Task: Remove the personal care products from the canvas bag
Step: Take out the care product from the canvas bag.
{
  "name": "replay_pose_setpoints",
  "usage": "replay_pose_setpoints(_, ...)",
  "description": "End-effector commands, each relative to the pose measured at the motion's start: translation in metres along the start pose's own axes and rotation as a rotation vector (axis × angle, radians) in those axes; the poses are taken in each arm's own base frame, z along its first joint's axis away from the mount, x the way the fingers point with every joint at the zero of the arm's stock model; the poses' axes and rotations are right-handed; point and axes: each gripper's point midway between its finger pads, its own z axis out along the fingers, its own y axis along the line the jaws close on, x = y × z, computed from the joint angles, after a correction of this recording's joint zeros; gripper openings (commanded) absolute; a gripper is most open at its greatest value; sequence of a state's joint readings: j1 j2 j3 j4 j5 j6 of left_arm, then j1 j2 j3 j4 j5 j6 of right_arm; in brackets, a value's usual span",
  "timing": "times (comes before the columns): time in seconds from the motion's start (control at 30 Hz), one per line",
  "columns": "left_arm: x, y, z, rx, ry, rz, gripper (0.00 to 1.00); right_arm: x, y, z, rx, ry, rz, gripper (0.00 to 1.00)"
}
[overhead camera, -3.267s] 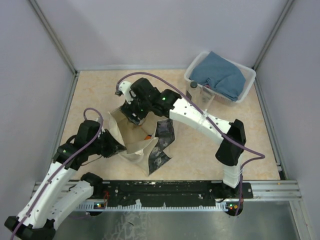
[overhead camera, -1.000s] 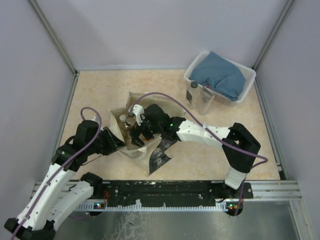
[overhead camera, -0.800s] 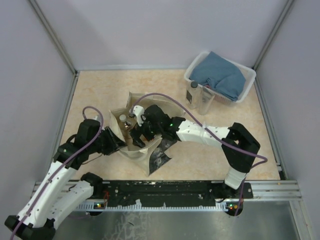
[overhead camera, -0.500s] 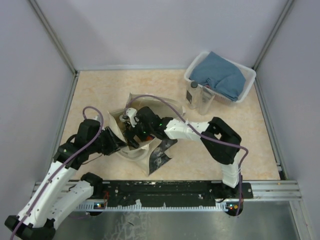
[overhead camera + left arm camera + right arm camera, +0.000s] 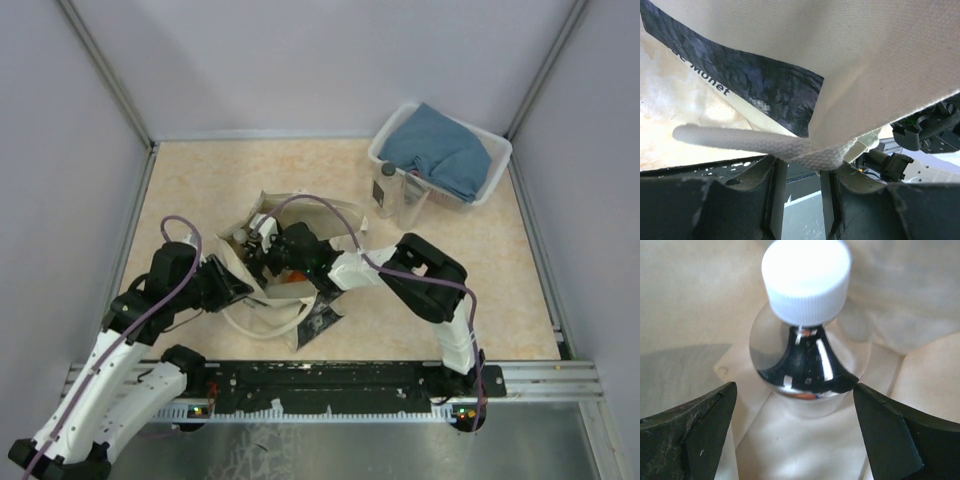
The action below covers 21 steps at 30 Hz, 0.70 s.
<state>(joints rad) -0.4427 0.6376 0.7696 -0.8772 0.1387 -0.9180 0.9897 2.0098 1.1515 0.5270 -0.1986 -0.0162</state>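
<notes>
The clear bottle needs to stand upright outside. My right gripper will next grab the bottle's body just below its white ribbed cap, so the bottle's base stays free.
The cream canvas bag [image 5: 262,312] lies slumped at centre-left with its dark printed panel [image 5: 320,308] to the right. My left gripper [image 5: 238,285] is part open around the bag's webbing strap [image 5: 807,154] at the rim, with cream cloth [image 5: 865,60] filling the view above. My right gripper [image 5: 263,254] is down inside the bag's mouth, open. Its fingers stand either side of a clear bottle [image 5: 807,357] with a white ribbed cap, not touching it. Midway between those fingertips [image 5: 794,390] is the bottle's body. An orange item [image 5: 293,278] shows inside the bag.
A white plastic basket [image 5: 381,151] stands at the back right with a blue folded cloth [image 5: 440,155] in it and a small bottle [image 5: 386,188] at its near corner. Grey walls close in the left, back and right sides.
My right arm has folded and pushed its gripper leftward and deeper into the bag's mouth. The bag has slumped a little. The left gripper has opened a little in place.
</notes>
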Motion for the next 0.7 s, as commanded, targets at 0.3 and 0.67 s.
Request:
replay_pose_setpoints(0.3, 0.002, 0.006, 0.004, -0.021, 0.006, -0.001, 0.37, -0.02, 0.002, 0.05, -0.09, -0.166, -0.041, 0.99)
replay_pose_setpoints(0.67, 0.001, 0.007, 0.005, -0.027, 0.0, 0.002, 0.37, 0.022, 0.002, 0.054, -0.08, -0.027, -0.033, 0.89)
